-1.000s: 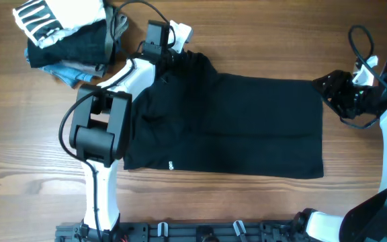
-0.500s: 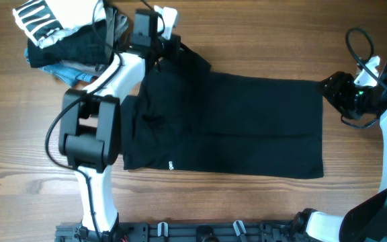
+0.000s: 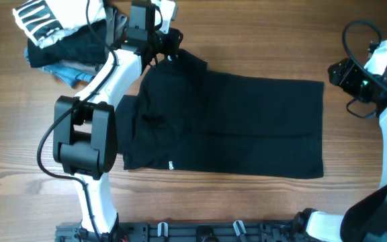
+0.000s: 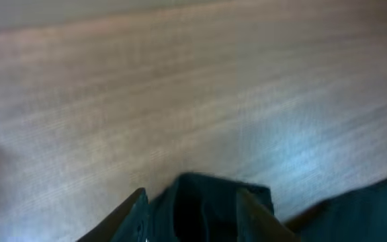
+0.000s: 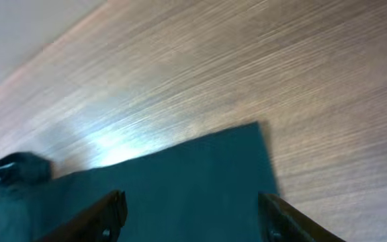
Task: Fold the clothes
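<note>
The black T-shirt's free far corner (image 3: 319, 85) (image 5: 252, 134) is opposite my left gripper. My right gripper will pinch it, then I will fold the T-shirt's far edge to the front.
The black T-shirt (image 3: 234, 124) lies on the wooden table, its right part flat and its left part rumpled, with a small white mark near its front left edge. My left gripper (image 3: 168, 52) is at the shirt's far left corner, shut on a bunched bit of the black fabric; the left wrist view shows the fabric (image 4: 207, 202) between the fingers (image 4: 193, 218). My right gripper (image 3: 334, 72) is open and empty, just off the shirt's far right corner. The right wrist view shows its fingers (image 5: 193, 215) spread wide above that corner (image 5: 180, 181).
A pile of other garments sits at the far left: a white black-striped one (image 3: 46, 17) on top of dark, grey and blue ones (image 3: 72, 67). A black rail (image 3: 200, 232) runs along the front edge. Cables (image 3: 355, 33) hang near the right arm.
My left gripper has moved back and to the left, drawing the shirt's far left corner with it. My right gripper has moved back and to the right, off the shirt's right edge.
</note>
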You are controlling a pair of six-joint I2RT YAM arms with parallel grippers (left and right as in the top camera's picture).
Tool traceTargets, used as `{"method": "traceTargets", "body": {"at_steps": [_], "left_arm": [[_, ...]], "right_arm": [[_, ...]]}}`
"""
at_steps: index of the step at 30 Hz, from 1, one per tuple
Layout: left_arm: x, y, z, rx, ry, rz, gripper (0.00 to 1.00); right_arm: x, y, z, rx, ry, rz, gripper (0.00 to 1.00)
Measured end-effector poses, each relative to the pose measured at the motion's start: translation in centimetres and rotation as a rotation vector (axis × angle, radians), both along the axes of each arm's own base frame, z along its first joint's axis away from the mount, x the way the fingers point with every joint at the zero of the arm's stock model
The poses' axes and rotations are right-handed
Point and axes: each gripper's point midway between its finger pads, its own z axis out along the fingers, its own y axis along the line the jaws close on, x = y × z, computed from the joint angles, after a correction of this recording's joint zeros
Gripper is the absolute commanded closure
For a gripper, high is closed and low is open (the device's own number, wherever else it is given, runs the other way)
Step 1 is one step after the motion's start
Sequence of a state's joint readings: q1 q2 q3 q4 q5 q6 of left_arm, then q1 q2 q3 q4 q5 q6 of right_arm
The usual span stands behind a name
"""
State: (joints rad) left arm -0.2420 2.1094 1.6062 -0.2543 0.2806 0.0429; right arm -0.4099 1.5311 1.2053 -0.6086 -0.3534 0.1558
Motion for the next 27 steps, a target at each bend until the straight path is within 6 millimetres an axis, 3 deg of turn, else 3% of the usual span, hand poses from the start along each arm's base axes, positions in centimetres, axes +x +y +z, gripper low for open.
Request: {"method": "traceTargets", "body": {"at_steps": [2, 6, 12, 14, 16, 17, 19, 22, 24, 27], "left_arm": [[-0.3, 0.1, -0.4, 0.005, 0.020, -0.001, 0.43], [-0.5, 0.1, -0.5, 0.008, 0.031, 0.000, 0.39], [-0.9, 0.2, -0.9, 0.013, 0.053, 0.000, 0.38], [-0.9, 0.2, -1.0, 0.014, 0.056, 0.000, 0.38], [-1.0, 0.2, -1.0, 0.014, 0.056, 0.000, 0.38], [-1.0, 0.2, -1.0, 0.014, 0.056, 0.000, 0.37], [-1.0, 0.2, -1.0, 0.014, 0.056, 0.000, 0.37], [-1.0, 0.2, -1.0, 0.014, 0.058, 0.000, 0.37], [-1.0, 0.3, -1.1, 0.015, 0.062, 0.000, 0.29], [-1.7, 0.4, -1.7, 0.024, 0.098, 0.001, 0.28]], "right_arm": [[1.2, -1.0, -1.8, -0.024, 0.013, -0.008, 0.34], [3.5, -2.6, -7.8, -0.038, 0.073, -0.015, 0.34], [4.2, -3.0, -15.2, 0.027, 0.177, -0.058, 0.33], [4.6, -2.7, -15.6, 0.038, 0.174, -0.056, 0.34], [4.9, -2.3, -15.7, 0.040, 0.171, -0.046, 0.42], [5.1, -1.9, -15.7, 0.038, 0.166, -0.038, 0.50], [5.7, -0.7, -15.9, 0.038, 0.164, -0.012, 0.78], [5.6, -0.1, -16.4, 0.050, 0.183, -0.010, 0.94], [5.4, 0.0, -16.5, 0.057, 0.190, -0.012, 0.96], [5.5, 0.0, -16.4, 0.071, 0.191, -0.032, 0.96]]}}
